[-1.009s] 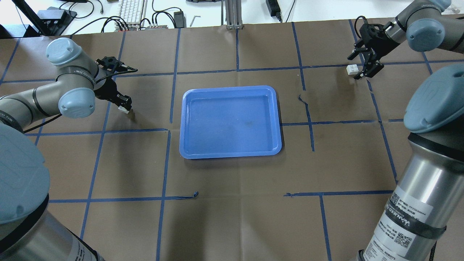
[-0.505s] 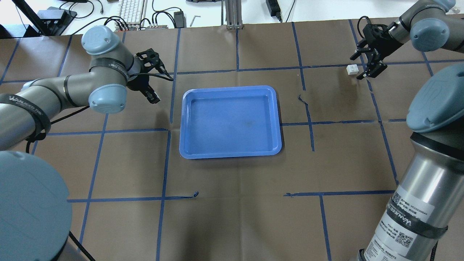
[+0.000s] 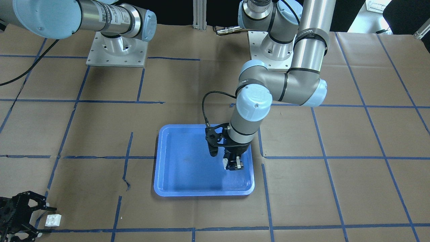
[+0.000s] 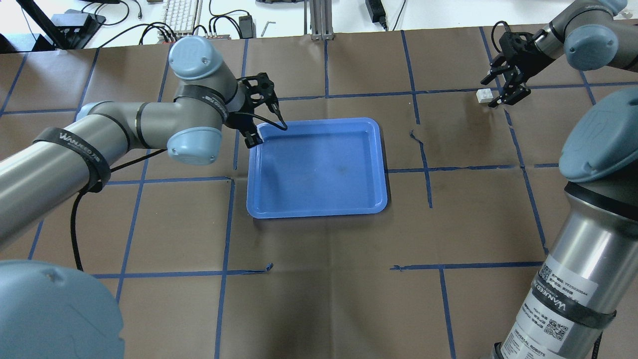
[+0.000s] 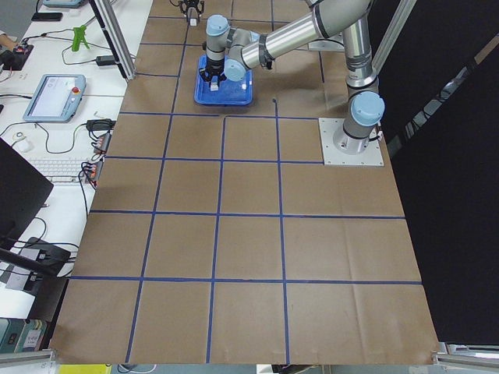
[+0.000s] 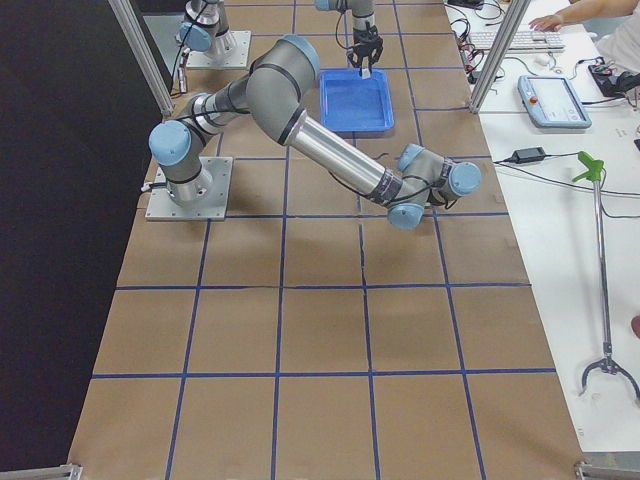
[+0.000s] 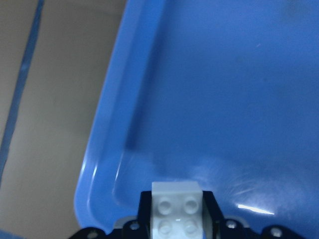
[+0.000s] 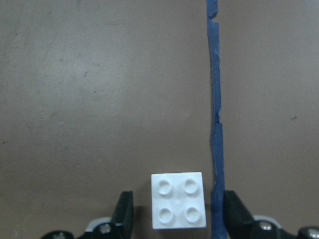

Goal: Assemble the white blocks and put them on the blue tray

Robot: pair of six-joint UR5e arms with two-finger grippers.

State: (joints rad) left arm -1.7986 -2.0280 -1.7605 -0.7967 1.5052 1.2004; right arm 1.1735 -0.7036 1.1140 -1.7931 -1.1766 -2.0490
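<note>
The white block on the brown table needs my right gripper on its smooth sides next, its studs free for assembling.
My left gripper is shut on a white block and holds it just above the far-left corner of the blue tray. In the front view the gripper and its block hang over the tray. The second white block lies studs up on the brown table at the far right. My right gripper is open and low around it. In the right wrist view the block sits between the fingers, apart from both.
Blue tape lines cross the brown paper table; one line runs right beside the loose block. Cables and a keyboard lie past the far edge. The tray is empty apart from the held block above it.
My left arm has swung right from the table's left side, carrying its white block to over the tray's far-left corner. My right gripper stays around the other block, barely shifted.
</note>
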